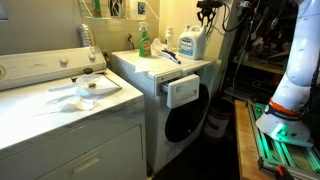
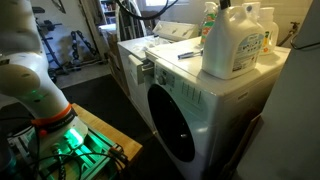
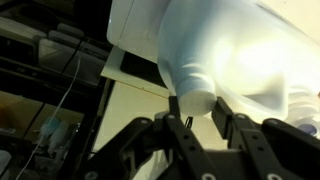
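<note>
My gripper is ready to let go of the jug: the jug's base sits flat on the washer, so the jug would stay standing.
A large white detergent jug (image 1: 193, 43) stands on top of the front-loading washer (image 1: 185, 110), near its far corner. It also shows in the nearer exterior view (image 2: 235, 45). My gripper (image 1: 207, 12) hangs straight down over the jug's top. In the wrist view my two fingers (image 3: 197, 115) sit tight against either side of the jug's white cap (image 3: 193, 92), closed on it. The jug's body (image 3: 230, 45) fills the upper part of that view. The jug's base still rests on the washer.
A green bottle (image 1: 144, 42) and a yellowish bottle (image 2: 266, 22) also stand on the washer. Its detergent drawer (image 1: 181, 92) is pulled open. A top-loading machine (image 1: 60, 110) with white items on its lid stands beside it. My base (image 2: 45, 120) stands on a wooden table.
</note>
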Motion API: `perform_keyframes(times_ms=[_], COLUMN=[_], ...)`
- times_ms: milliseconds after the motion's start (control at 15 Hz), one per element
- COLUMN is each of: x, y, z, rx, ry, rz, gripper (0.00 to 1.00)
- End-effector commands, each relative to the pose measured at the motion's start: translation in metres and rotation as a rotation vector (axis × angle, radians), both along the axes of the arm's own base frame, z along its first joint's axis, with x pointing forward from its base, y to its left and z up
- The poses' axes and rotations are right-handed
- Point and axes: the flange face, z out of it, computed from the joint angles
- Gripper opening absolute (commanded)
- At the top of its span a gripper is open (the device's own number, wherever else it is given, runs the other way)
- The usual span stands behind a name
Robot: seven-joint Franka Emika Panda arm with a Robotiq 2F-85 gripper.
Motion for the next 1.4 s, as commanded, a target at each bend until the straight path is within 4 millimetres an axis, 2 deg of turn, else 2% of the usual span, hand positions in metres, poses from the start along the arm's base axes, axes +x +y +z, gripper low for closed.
perform_keyframes(times_ms=[0, 267, 333, 400, 533, 800, 1067, 1333], x=[0.002, 0.006, 0.007, 0.007, 0.009, 0.012, 0.014, 0.02], y=[-0.003, -0.001, 0.0, 0.0, 0.0, 0.001, 0.015, 0.05], z=[-0.011, -0.019, -0.02, -0.02, -0.022, -0.027, -0.023, -0.011], rx=[0.009, 0.015, 0.015, 0.009, 0.009, 0.008, 0.024, 0.029], ry=[0.017, 0.043, 0.048, 0.051, 0.058, 0.072, 0.078, 0.072], rz=[-0.011, -0.002, 0.0, 0.002, 0.006, 0.016, 0.078, 0.239], gripper=[0.13, 0.13, 0.33, 0.63, 0.7, 0.99, 1.0, 1.0])
